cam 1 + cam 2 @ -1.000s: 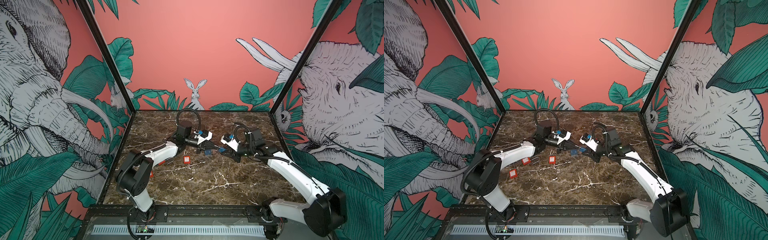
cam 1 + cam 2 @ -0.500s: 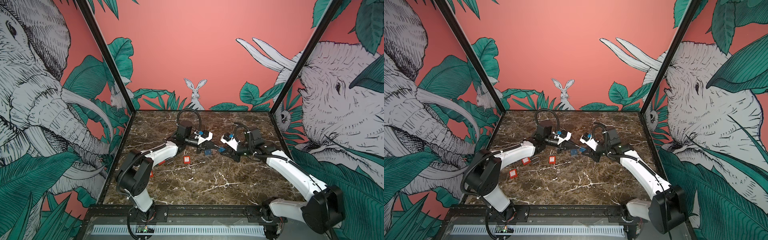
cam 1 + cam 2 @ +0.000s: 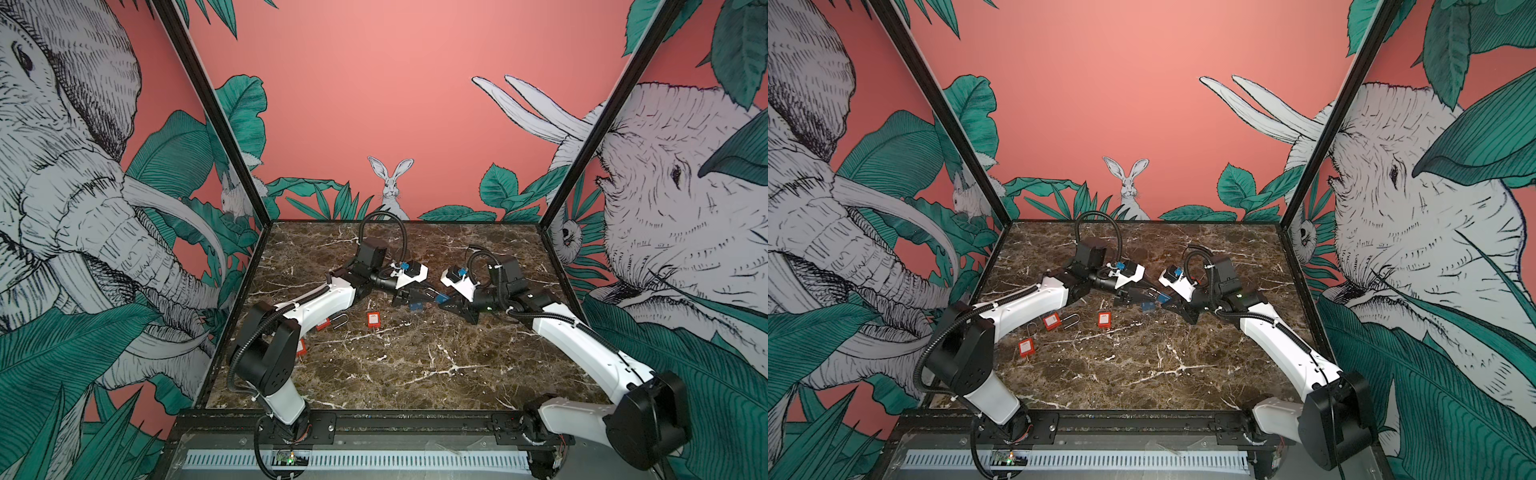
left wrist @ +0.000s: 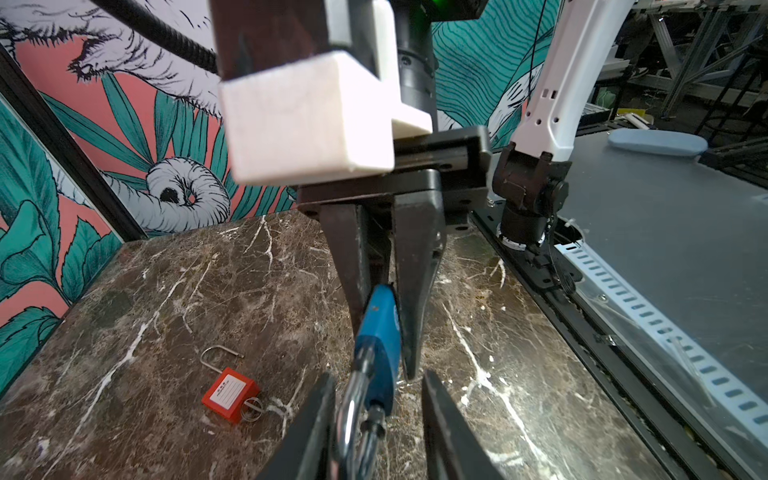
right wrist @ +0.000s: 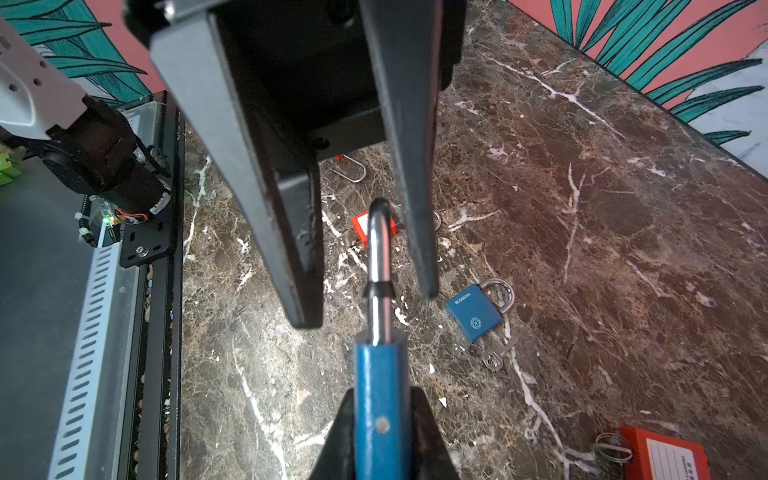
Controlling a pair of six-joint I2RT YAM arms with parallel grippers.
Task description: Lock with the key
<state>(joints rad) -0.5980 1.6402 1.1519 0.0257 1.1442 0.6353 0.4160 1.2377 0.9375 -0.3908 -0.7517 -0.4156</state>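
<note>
The blue padlock should next be grabbed by its silver shackle with my left gripper, so the padlock's body stays free for my right gripper to lock it.
My right gripper [image 5: 382, 395] is shut on the body of a blue padlock [image 5: 380, 374], holding it above the marble table [image 3: 415, 374] in the middle. Its silver shackle [image 5: 380, 257] points at my left gripper [image 4: 378, 376] and lies between that gripper's open fingers, close to one finger and apart from the other. In both top views the two grippers meet tip to tip, left gripper [image 3: 428, 293] against right gripper [image 3: 1169, 302]. A second blue padlock [image 5: 478, 311] lies on the table just below them, with a small silver key [image 5: 496, 357] beside it.
Three red padlocks [image 3: 1104, 319] [image 3: 1051, 321] [image 3: 1026, 347] lie on the table near the left arm. One of them [image 4: 230, 392] has its shackle open. The black frame rail [image 3: 415, 415] runs along the front edge.
My left gripper, shut on the shackle earlier, has opened its jaws around it. The right gripper still holds the blue padlock, and both arms have barely moved.
</note>
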